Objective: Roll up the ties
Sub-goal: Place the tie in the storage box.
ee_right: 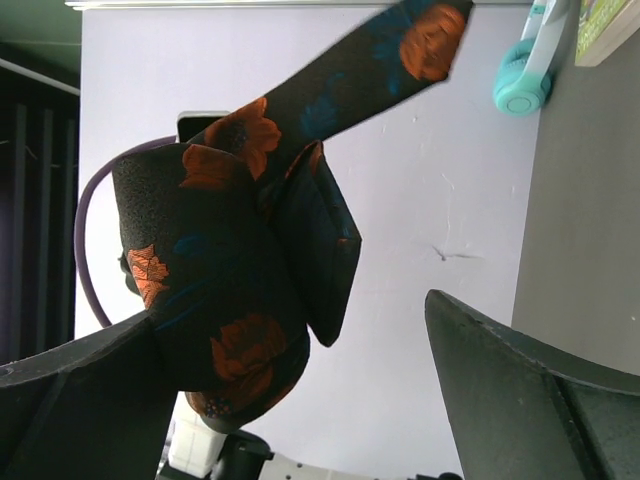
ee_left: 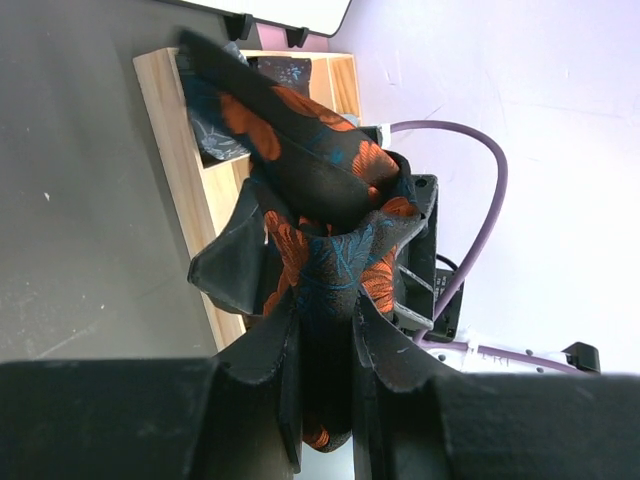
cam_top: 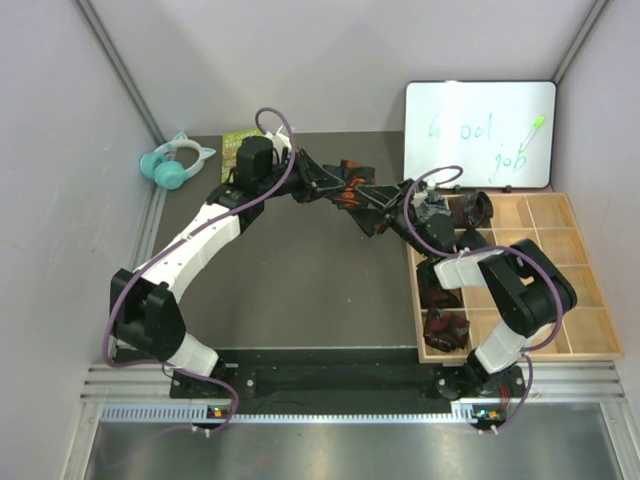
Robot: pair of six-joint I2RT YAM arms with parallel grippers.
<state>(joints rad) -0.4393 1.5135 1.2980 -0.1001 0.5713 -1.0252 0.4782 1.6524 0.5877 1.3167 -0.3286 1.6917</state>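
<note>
My right gripper closes now, since the tie's rolled end (cam_top: 358, 187) (ee_right: 232, 292) lies between its open fingers and closing now would catch the rolled end.
A black tie with orange-red leaf blotches (cam_top: 349, 190) hangs in the air between my two grippers, above the dark mat. My left gripper (cam_top: 343, 186) is shut on it; in the left wrist view (ee_left: 325, 305) the fabric (ee_left: 330, 200) is pinched between both fingers. My right gripper (cam_top: 378, 220) is open wide. In the right wrist view (ee_right: 285, 305) the tie (ee_right: 220, 270) is wound as a partial roll around one finger (ee_right: 90, 390), with a loose strip running up and right. The other finger (ee_right: 520, 390) is bare. Several rolled ties (cam_top: 446, 330) sit in the wooden tray (cam_top: 560, 270).
The compartment tray stands at the right, also in the left wrist view (ee_left: 170, 110), with rolls (ee_left: 215, 125) in its near cells. A whiteboard (cam_top: 480, 135) leans at the back right. Teal headphones (cam_top: 175, 162) and a green book (cam_top: 238, 145) lie at the back left.
</note>
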